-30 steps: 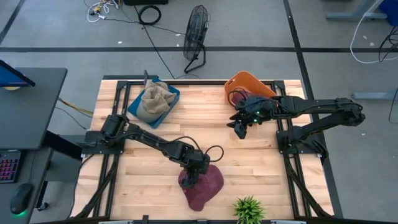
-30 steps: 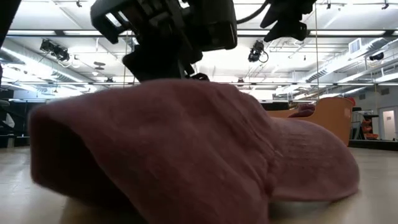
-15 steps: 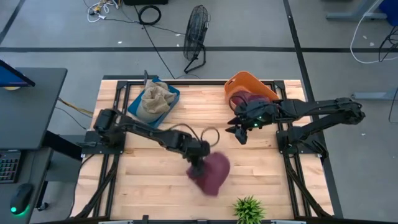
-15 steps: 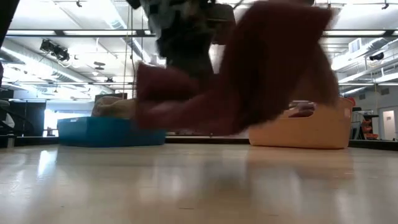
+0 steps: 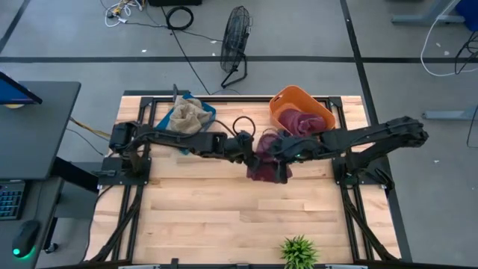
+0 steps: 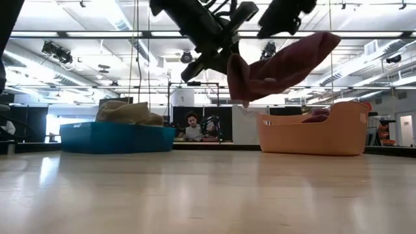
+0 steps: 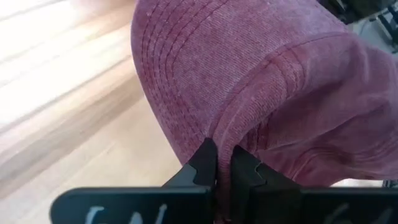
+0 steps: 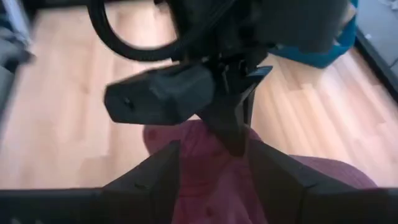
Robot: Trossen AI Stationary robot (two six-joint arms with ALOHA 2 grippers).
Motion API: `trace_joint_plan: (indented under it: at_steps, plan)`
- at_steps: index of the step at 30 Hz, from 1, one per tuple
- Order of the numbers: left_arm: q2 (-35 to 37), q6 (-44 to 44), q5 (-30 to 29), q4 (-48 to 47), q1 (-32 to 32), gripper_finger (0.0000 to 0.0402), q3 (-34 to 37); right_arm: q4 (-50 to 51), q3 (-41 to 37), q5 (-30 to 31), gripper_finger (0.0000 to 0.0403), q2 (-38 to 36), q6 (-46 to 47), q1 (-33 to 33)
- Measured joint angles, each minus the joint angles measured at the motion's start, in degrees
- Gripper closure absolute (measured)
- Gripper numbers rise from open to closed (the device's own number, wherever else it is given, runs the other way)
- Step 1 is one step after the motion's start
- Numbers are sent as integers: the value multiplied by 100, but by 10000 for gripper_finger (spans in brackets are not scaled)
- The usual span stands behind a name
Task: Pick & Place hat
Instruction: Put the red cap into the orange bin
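Observation:
The right gripper takes hold of the maroon hat where its brim meets its top (image 8: pixel 208 180) next, to get it into the orange basket.
A maroon hat (image 5: pixel 266 169) hangs in the air over the middle of the table (image 5: pixel 224 217), left of the orange basket (image 5: pixel 302 104). In the low view the hat (image 6: pixel 281 60) is well above the tabletop. My left gripper (image 7: pixel 222 163) is shut on it, reaching in from the table's left (image 5: pixel 251 152). My right gripper (image 8: pixel 211 167) is open and comes from the right (image 5: pixel 287 151); its fingers stand on either side of the hat's cloth (image 8: pixel 208 155). A second maroon hat (image 5: pixel 300 121) lies in the orange basket. My left gripper pinches a raised fold of the hat's cloth (image 7: pixel 227 138) between its two fingers, beside the stitched brim (image 7: pixel 168 56). The fingers slant down from the table's left (image 6: pixel 224 52). The hat is lifted clear and sticks out past the fingers toward the right. My right gripper stands over the hat; whether it touches the cloth I cannot tell.
A blue bin (image 5: pixel 193 128) with tan cloth hats (image 5: pixel 185 117) sits at the far left. The orange basket (image 6: pixel 312 133) stands at the far right. A small green plant (image 5: pixel 299 250) is at the near edge. Bare wood lies in front of both arms.
My left gripper has taken hold of the hat near the table's near edge, lifted it clear and swung it up toward the far right, near the orange basket. My right gripper has moved left toward the hat and now stands over it.

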State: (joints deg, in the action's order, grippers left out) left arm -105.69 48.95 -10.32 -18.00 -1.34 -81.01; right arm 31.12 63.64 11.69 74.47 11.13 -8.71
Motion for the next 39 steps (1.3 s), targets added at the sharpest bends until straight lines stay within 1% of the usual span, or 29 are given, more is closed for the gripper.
trace_joint_plan:
  at_steps: [6,13,16,19,21,25,29,33,37,39]
  plan:
    - [0,-9,3,70,98,386,0,265,0,444,211,451,-810,20]
    - [20,-376,54,203,32,385,2,640,6,1183,211,833,-1035,53]
    - [20,-418,285,190,2,386,2,658,7,1186,211,849,-1329,52]
    - [20,-498,307,198,-49,386,2,686,7,1184,213,842,-1481,46]
    - [24,-400,323,202,-57,386,2,690,7,1196,218,803,-1533,11]
    - [50,-334,400,-1,-21,387,-15,646,1,1253,228,676,-1769,-65]
    - [50,-435,434,-26,-4,386,-9,569,-2,1341,228,575,-1787,-68]
    - [48,-315,502,-89,45,386,-7,435,-2,1406,225,527,-1787,-63]
    - [49,-572,473,20,-4,386,-7,648,-2,1484,225,525,-1738,76]
    - [58,-584,416,23,-30,386,-7,781,-2,1343,225,525,-1509,183]
